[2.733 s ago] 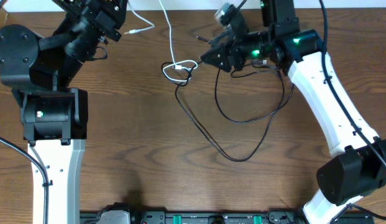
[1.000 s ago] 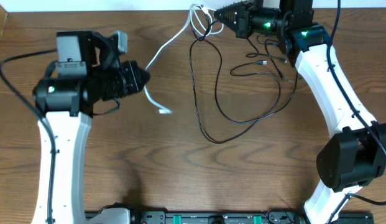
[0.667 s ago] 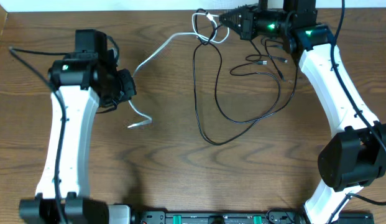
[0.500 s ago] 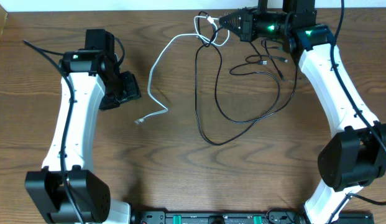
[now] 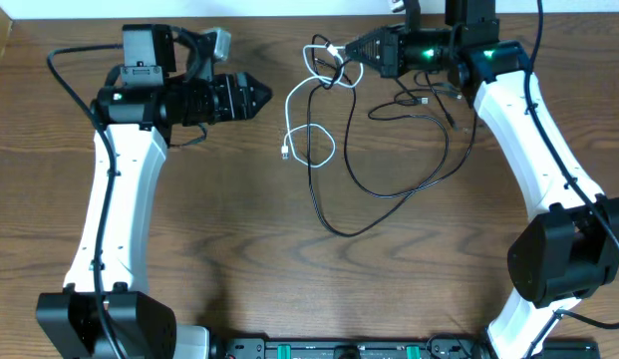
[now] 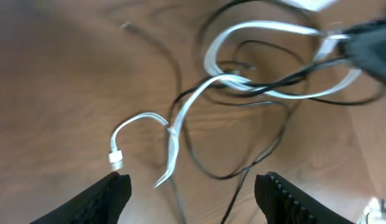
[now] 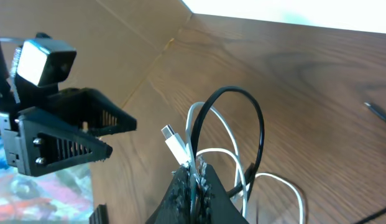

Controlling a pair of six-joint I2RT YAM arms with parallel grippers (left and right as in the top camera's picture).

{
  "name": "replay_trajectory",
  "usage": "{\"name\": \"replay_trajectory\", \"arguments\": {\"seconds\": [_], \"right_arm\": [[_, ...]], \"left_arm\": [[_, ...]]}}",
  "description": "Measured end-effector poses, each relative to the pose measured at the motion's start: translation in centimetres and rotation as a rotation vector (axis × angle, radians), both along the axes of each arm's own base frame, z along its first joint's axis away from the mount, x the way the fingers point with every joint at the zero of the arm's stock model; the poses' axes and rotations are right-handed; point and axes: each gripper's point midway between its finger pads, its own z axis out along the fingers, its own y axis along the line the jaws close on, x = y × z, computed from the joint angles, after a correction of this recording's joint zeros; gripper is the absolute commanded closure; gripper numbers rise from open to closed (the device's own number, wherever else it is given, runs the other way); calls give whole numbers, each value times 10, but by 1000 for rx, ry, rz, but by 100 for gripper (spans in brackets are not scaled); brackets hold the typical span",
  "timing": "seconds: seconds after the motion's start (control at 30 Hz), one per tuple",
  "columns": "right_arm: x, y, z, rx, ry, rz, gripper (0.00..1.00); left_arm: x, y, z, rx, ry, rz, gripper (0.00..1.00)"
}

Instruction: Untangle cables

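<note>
I will next use my left gripper to grab the white loop near my right gripper, and that will pull the white cable free of the black cable.
The white cable (image 5: 311, 140) lies in loose loops on the brown table, its free plug (image 5: 286, 152) pointing toward the near edge. Its other end rises to my right gripper (image 5: 351, 49), which is shut on it just behind the flat white plug (image 7: 175, 142). A black cable (image 5: 389, 179) makes large loops under and to the right of the white one, and one black loop (image 7: 261, 124) crosses the white strands by the right fingers. My left gripper (image 5: 257, 98) hangs open left of the tangle, with nothing between its fingers (image 6: 105, 196); the white cable (image 6: 174, 134) lies ahead of it.
More black cable ends with small plugs (image 5: 421, 101) lie under the right arm. The table's far edge (image 5: 269, 14) runs just behind the tangle. The left arm's camera housing (image 7: 43, 59) shows in the right wrist view.
My left gripper let go of the white cable, opened, and swung down and right toward the tangle. The freed white end curled back into loops at the middle. The right gripper moved a little and closed.
</note>
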Motion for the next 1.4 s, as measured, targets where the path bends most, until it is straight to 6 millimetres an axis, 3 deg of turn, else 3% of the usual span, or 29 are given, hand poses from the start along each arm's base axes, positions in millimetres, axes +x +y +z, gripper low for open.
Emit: {"name": "replay_trajectory", "arguments": {"seconds": [0.27,0.4,0.6,1.0,1.4], "right_arm": [[-10,5,6,37,5,62,99],[-14,7,8,52,7,83,99],[-21,10,12,79,17,124,99],[-31,12,15,110,41,172,99],[-39,14,20,143,48,218,99]], "left_arm": [[-5,-59,21,6,-205,-241,30],[-5,-73,27,7,-266,-290,30],[6,-73,30,34,-330,-286,31],[40,-52,24,173,-398,-156,30],[49,-52,13,212,-388,-133,34]]}}
